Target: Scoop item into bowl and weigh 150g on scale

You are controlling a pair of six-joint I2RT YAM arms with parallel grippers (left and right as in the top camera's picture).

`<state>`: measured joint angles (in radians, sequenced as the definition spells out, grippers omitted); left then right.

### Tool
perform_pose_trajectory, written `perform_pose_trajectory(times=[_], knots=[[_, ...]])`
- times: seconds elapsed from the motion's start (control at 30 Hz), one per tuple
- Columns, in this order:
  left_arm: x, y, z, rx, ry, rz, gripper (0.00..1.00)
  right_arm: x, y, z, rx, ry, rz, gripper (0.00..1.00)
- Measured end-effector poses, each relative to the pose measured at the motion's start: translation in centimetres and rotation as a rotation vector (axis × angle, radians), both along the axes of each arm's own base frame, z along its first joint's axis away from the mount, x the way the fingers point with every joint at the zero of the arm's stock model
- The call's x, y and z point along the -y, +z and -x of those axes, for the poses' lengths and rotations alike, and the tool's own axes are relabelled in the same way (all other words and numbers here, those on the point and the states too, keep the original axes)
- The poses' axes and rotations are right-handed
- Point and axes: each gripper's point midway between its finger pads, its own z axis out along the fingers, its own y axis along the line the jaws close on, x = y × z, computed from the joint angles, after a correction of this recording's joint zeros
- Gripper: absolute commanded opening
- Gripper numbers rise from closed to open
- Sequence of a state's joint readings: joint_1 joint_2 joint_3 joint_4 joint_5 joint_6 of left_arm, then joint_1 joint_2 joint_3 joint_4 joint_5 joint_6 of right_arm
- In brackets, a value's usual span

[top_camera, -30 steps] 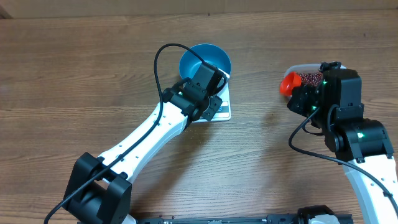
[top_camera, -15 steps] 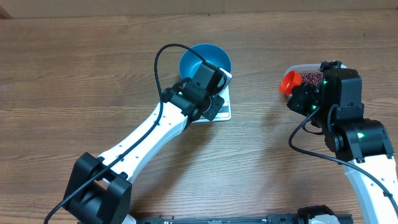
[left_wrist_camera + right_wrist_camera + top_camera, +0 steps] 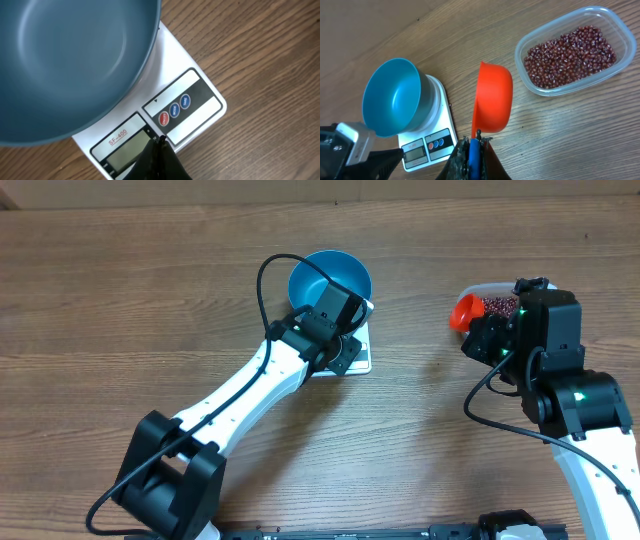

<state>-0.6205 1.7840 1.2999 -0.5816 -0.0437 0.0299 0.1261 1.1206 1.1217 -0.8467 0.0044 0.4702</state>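
Observation:
The blue bowl and the scale would stay where they are if the robot lifted its left gripper now, because that gripper is closed and empty.
The blue bowl (image 3: 330,278) (image 3: 70,55) (image 3: 391,97) stands on the white scale (image 3: 357,360) (image 3: 192,67) (image 3: 432,131), and no beans show inside it. My left gripper (image 3: 343,350) (image 3: 160,141) is shut and empty, its tip over the scale's panel between the display and the red button. The right gripper (image 3: 480,330) (image 3: 475,139) is shut on the blue handle of an orange scoop (image 3: 464,313) (image 3: 492,97), held just left of the clear tub. The item, dark red beans (image 3: 497,305) (image 3: 570,50), lies in that tub.
The clear plastic tub (image 3: 478,289) (image 3: 621,30) sits at the right of the wooden table (image 3: 120,300). The left arm stretches diagonally from the front left to the scale. The right arm stands at the right edge.
The left arm's lower links have shifted slightly to the right while its gripper stays at the scale. The right arm and the scoop have not moved.

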Motion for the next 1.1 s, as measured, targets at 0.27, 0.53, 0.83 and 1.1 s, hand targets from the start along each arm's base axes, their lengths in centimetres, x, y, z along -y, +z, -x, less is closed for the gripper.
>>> perform_pose_trajectory(times=[0.27, 0.53, 0.83, 1.1], knots=[[0.4, -2.1, -0.4, -0.017, -0.001, -0.023, 0.04, 0.0, -0.5, -0.2, -0.015, -0.001, 0.002, 0.04], [0.8, -2.9, -0.4, -0.001, -0.006, -0.056, 0.04, 0.0, -0.5, -0.2, -0.015, -0.001, 0.001, 0.04], [0.5, -3.7, -0.7, 0.003, 0.007, -0.085, 0.04, 0.0, -0.4, -0.2, -0.014, -0.001, 0.002, 0.04], [0.2, -4.1, -0.9, 0.005, 0.015, -0.103, 0.04, 0.0, -0.4, -0.2, -0.012, -0.001, 0.001, 0.04]])
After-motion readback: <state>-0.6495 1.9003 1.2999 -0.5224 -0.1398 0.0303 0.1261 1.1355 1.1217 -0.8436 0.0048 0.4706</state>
